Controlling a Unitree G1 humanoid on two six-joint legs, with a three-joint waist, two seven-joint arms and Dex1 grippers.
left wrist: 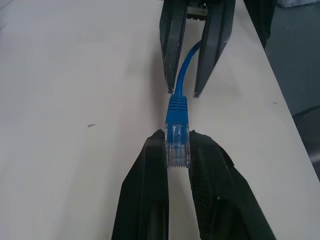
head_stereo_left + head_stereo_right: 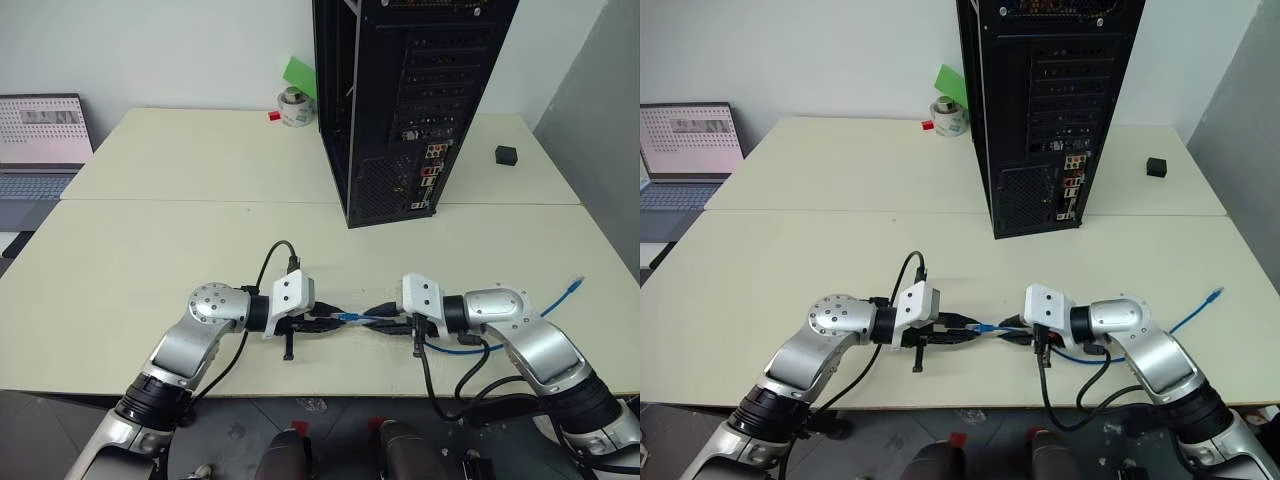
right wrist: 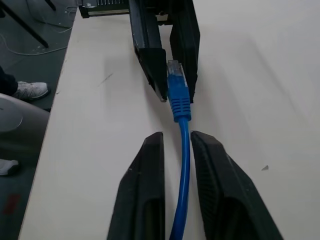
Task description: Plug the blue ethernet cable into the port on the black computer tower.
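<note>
My left gripper's fingers are covering the clear plug. My right gripper will next take hold of the blue cable (image 2: 372, 318) (image 3: 185, 134) by the boot just behind the clear plug.
The blue ethernet cable (image 2: 548, 301) trails over the table's front right part, and its far end (image 2: 575, 286) lies loose by the right edge. Its near end hangs just above the table between my two hands. My left gripper (image 1: 177, 139) is shut on the clear plug (image 1: 178, 149), which points back toward the wrist. Facing it, my right gripper (image 3: 177, 136) is open, with the cord (image 3: 183, 165) running between its fingers and a small gap on each side. The black computer tower (image 2: 400, 100) stands upright at the back, rear panel toward me. The port lies in its connector cluster (image 2: 431, 168); I cannot tell the single socket apart.
A small black cube (image 2: 506, 154) sits right of the tower. Left of the tower stand a white roll (image 2: 295, 108), a green sheet (image 2: 300, 72) and a small red item (image 2: 273, 116). A laptop (image 2: 40, 140) stands beyond the table's left edge. Both hands hover near the front edge.
</note>
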